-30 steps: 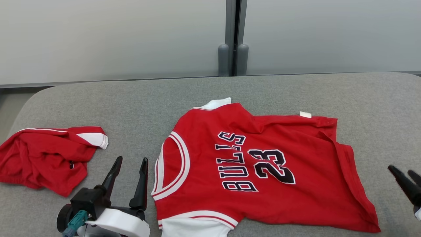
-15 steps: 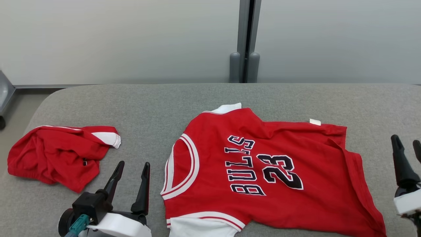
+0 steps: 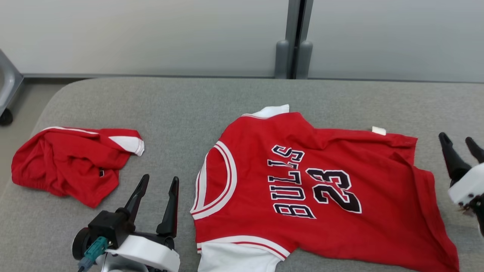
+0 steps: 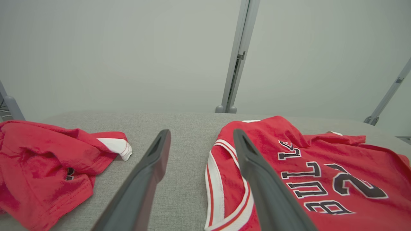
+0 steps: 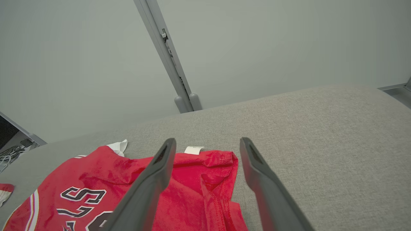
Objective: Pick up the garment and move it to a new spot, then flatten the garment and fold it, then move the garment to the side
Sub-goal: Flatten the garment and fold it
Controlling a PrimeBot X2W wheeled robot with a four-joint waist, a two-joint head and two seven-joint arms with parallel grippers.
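The jersey needs to be flattened for folding, so the robot's right gripper will next grab it by its bunched hem corner (image 3: pixel 404 147) near the white tag (image 3: pixel 379 130).
The garment (image 3: pixel 321 189), a red jersey with white trim and black lettering, lies spread with a few wrinkles on the grey padded table (image 3: pixel 189 98). Its neck hole points left and its hem right. My left gripper (image 3: pixel 160 178) stands open just left of the neck hole, above the table, holding nothing. In the left wrist view the gripper (image 4: pixel 201 131) frames the collar edge of the jersey (image 4: pixel 305 166). My right gripper (image 3: pixel 455 137) is open beside the hem's far right corner. The right wrist view shows this gripper (image 5: pixel 208 140) over that corner of the jersey (image 5: pixel 128 183).
A second red garment (image 3: pixel 68 166) lies crumpled at the table's left end, also seen as a red heap (image 4: pixel 41 160). A pale wall with a grey post (image 3: pixel 294 37) runs behind the table. The table's rounded left edge drops to the floor, where a dark caster (image 3: pixel 5 117) stands.
The head camera has swung left, shifting the whole scene right. My right gripper has risen from the lower right and moved forward to the hem's corner. Left gripper and both garments are unmoved.
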